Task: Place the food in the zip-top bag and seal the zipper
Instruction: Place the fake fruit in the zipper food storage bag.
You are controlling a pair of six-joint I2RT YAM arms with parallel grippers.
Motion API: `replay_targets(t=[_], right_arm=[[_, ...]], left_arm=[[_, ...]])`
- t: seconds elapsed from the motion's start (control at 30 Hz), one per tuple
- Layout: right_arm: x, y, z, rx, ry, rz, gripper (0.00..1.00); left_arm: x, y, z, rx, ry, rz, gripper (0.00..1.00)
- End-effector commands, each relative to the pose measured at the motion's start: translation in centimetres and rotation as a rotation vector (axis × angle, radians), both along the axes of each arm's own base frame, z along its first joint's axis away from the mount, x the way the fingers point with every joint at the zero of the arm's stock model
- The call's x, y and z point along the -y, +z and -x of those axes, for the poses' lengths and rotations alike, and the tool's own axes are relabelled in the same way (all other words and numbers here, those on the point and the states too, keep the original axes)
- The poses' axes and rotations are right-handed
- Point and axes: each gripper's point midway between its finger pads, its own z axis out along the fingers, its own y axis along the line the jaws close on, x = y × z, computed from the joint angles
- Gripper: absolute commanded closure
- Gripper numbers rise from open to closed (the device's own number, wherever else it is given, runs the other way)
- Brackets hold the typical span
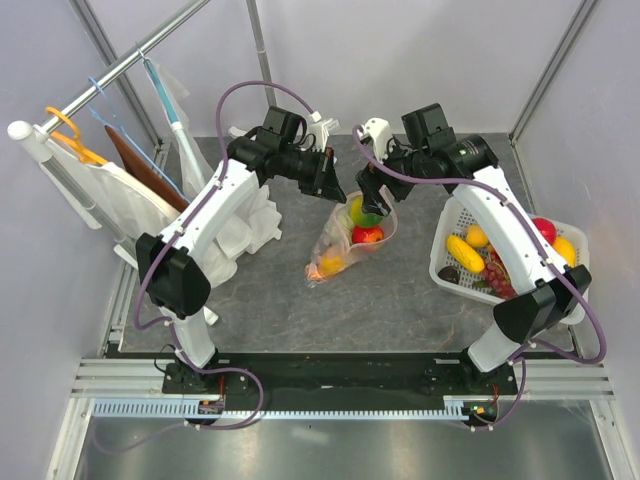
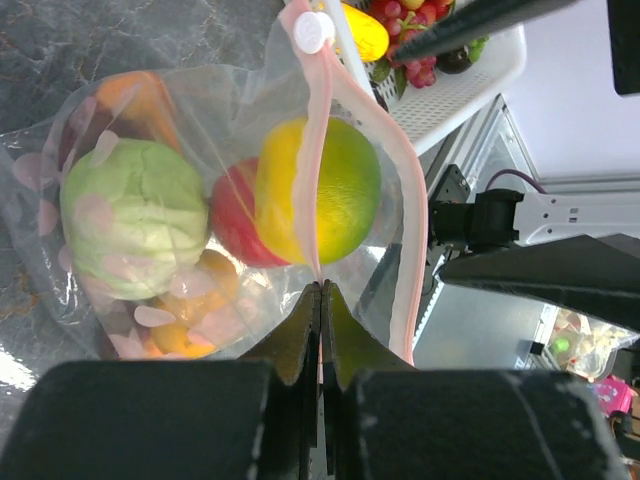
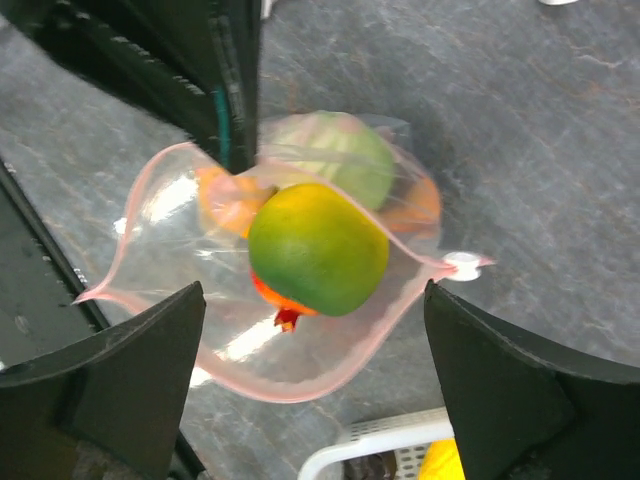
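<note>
My right gripper pinches the edge of the zip-top bag's opening beside the white slider tab (image 1: 390,203) (image 3: 437,269) next, opposite my left gripper, so food settles inside.
The zip-top bag (image 1: 340,245) lies on the grey table with its mouth lifted and open. My left gripper (image 1: 330,183) is shut on the pink zipper strip (image 2: 318,150) at the mouth's edge, fingertips pinched together (image 2: 321,288). The white slider tab (image 2: 312,30) sits at the far end of the strip. Inside the bag are a green cabbage (image 2: 135,215), a red pomegranate (image 2: 235,220), orange pieces (image 2: 185,310) and a yellow-green fruit (image 3: 318,248) resting in the mouth. My right gripper (image 3: 312,300) is open and empty just above the mouth (image 1: 372,198).
A white slatted basket (image 1: 440,262) at the right holds corn (image 1: 462,248), a lemon (image 1: 477,236), a red apple (image 1: 543,228) and other food. White cloth on hangers (image 1: 120,195) hangs at the left. Crumpled white cloth (image 1: 258,215) lies by the left arm.
</note>
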Motion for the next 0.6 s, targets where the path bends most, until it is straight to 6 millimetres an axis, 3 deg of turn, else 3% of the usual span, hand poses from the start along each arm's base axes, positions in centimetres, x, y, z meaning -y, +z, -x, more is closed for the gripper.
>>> replay_targets(t=[0.0,0.17,0.33,0.5,0.57], right_arm=[[0.2,2.1,-1.5,0.069,-0.07,-0.016,0.02],[0.7,3.7,-1.9,0.076,-0.157,-0.057,0.05],[3.4,1.6,-2.5,-0.016,-0.272,-0.033,0.23],[4.1,-1.6,-0.8,-0.123,-0.259,-0.015,0.35],[4.2,-2.0,-0.7,-0.133,-0.265,-0.022,0.4]], left_arm=[[0.2,3.4,1.1,0.041,-0.052,0.079,0.98],[0.3,3.8,1.5,0.041,-0.07,0.092,0.98],[0.2,4.2,1.7,0.051,-0.078,0.1,0.98],[0.3,4.1,1.8,0.046,-0.082,0.103,0.98],[0.3,4.1,1.8,0.043,-0.084,0.104,0.98]])
